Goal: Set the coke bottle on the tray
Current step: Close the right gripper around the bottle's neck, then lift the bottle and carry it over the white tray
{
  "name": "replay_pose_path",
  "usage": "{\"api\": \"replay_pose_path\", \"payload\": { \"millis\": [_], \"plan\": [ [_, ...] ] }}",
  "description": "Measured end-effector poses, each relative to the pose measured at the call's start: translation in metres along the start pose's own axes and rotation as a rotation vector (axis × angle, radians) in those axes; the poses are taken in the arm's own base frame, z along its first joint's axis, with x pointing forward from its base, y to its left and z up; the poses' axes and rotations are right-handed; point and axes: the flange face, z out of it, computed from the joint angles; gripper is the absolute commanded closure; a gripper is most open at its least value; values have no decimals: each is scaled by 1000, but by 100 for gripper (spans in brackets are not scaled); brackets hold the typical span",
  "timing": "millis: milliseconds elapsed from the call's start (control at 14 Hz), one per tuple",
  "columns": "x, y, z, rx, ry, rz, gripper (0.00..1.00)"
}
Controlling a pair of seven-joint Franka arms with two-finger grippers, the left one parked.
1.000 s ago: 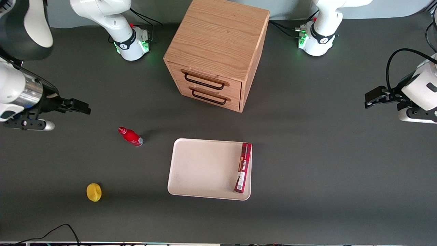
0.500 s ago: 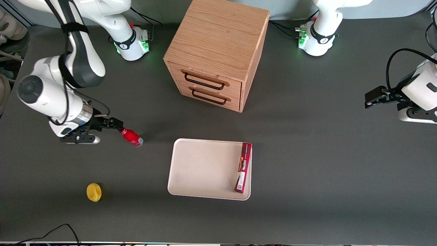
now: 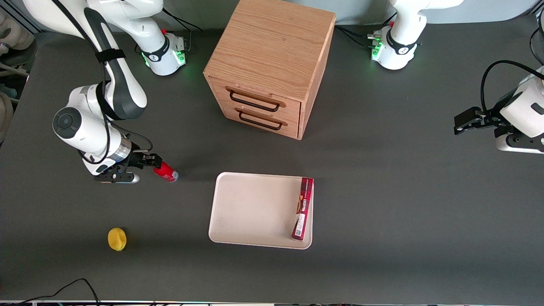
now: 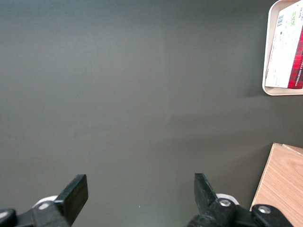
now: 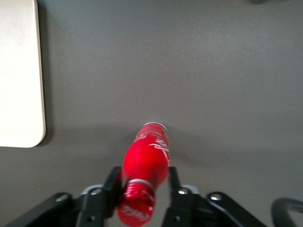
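The right gripper takes hold of the bottle by its end with the cap (image 5: 137, 204) next, to place the bottle on the tray (image 5: 20, 75).
The coke bottle (image 3: 168, 173) is small and bright red and lies on its side on the dark table, its silvery base pointing toward the tray. The tray (image 3: 250, 208) is cream-white and lies flat a short way from the bottle toward the parked arm's end. My right gripper (image 3: 155, 163) is low over the bottle's capped end. In the right wrist view the fingers stand open on either side of the bottle's (image 5: 147, 163) neck and shoulder, with the gripper (image 5: 144, 174) straddling it. A corner of the tray (image 5: 19, 71) shows there too.
A wooden drawer cabinet (image 3: 272, 63) stands farther from the front camera than the tray. A long dark-red printed box (image 3: 302, 208) lies in the tray along its edge. A yellow lemon (image 3: 117, 239) lies nearer the front camera than the bottle.
My right arm has swung in from the working arm's end and come down, and its fingers now straddle the bottle's capped end. The bottle has not moved.
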Motion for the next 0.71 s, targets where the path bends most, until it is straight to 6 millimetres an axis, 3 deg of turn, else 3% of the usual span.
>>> {"api": "replay_pose_path", "payload": {
  "millis": [500,643,714],
  "plan": [
    [-1,-2,-5,0,-1,-5,100],
    [-1,0,-29,-1,-24,-1,100],
    [2,3,-51,-1,-38,5,100]
  ]
}}
